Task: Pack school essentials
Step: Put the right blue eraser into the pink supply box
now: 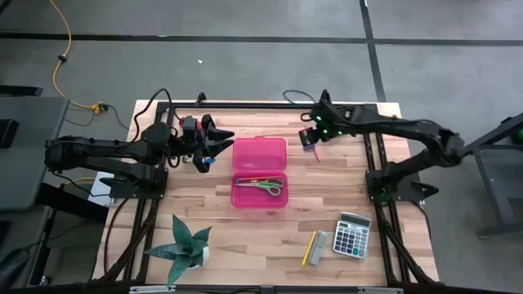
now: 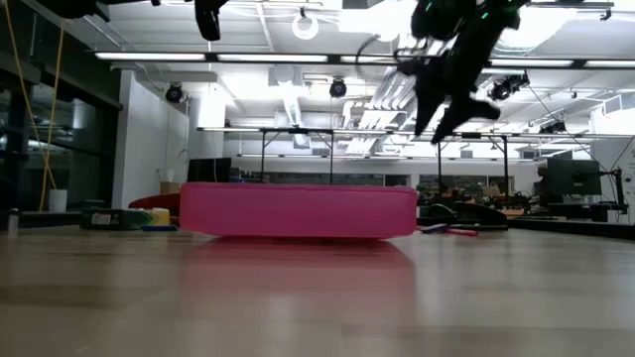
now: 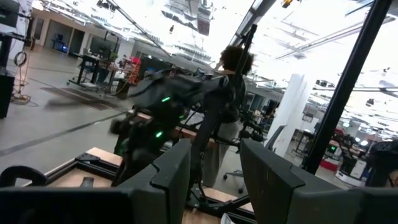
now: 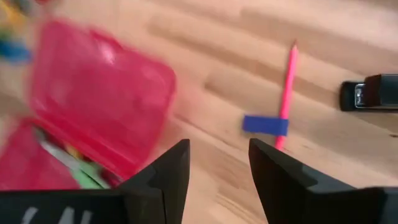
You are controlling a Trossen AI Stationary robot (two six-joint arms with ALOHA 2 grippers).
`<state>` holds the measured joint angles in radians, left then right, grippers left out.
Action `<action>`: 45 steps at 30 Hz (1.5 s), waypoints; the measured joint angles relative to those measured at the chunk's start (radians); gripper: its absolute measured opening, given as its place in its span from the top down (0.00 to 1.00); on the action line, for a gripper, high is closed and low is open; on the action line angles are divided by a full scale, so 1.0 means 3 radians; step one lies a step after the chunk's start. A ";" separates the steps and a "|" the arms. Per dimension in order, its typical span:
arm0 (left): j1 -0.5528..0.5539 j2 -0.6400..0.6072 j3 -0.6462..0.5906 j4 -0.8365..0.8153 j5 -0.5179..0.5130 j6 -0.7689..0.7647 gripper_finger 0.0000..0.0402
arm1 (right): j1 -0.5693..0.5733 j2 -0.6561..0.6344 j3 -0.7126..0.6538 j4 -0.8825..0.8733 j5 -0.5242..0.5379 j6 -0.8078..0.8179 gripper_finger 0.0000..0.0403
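Note:
My right gripper picks up the small blue piece by its long sides next, to pack it into the pink case [image 1: 260, 171].
The pink hinged case [image 1: 260, 171] lies open mid-table, with scissors [image 1: 263, 186] in its near half. A pink pencil [image 4: 287, 93] lies on the wood to the case's right, and a small blue piece [image 4: 265, 125] rests across it. A yellow pencil and a grey block [image 1: 315, 247] lie near the front edge. My right gripper [image 4: 219, 174] is open in the air above the pencil and the case's far right corner. My left gripper [image 3: 214, 171] is open and raised at the case's far left corner [image 1: 214, 144], over small coloured items [image 1: 204, 162].
A calculator [image 1: 354, 234] sits front right beside the grey block. A green spiky plant [image 1: 184, 247] stands front left. A black stapler [image 4: 372, 93] lies past the pink pencil. Dark frame rails [image 1: 376, 163] run along the table's sides and far edge.

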<state>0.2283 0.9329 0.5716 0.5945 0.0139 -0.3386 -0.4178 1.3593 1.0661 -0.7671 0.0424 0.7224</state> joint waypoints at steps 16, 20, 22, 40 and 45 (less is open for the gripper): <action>0.0000 0.0000 0.0000 0.0002 0.0001 -0.0173 0.68 | -0.0285 0.1473 0.0613 -0.0784 -0.0031 -0.4020 0.61; 0.0000 0.0000 0.0000 0.0002 0.0001 -0.0173 0.68 | -0.0280 0.1678 0.0531 -0.0788 0.0280 -0.4599 0.61; 0.0000 0.0000 0.0000 0.0002 0.0001 -0.0173 0.68 | -0.0292 0.1731 0.0532 -0.0695 0.0319 -0.4665 0.61; 0.0000 0.0000 0.0000 0.0002 -0.0010 -0.0173 0.68 | -0.0311 0.1810 0.0544 -0.0408 0.0034 -0.4918 0.61; 0.0001 0.0000 0.0000 0.0002 -0.0010 -0.0173 0.68 | -0.0311 0.1938 0.0548 -0.0391 0.0043 -0.4916 0.61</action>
<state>0.2285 0.9329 0.5716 0.5951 0.0109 -0.3904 -0.5110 1.9408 1.2304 -0.8845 0.0554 -0.7524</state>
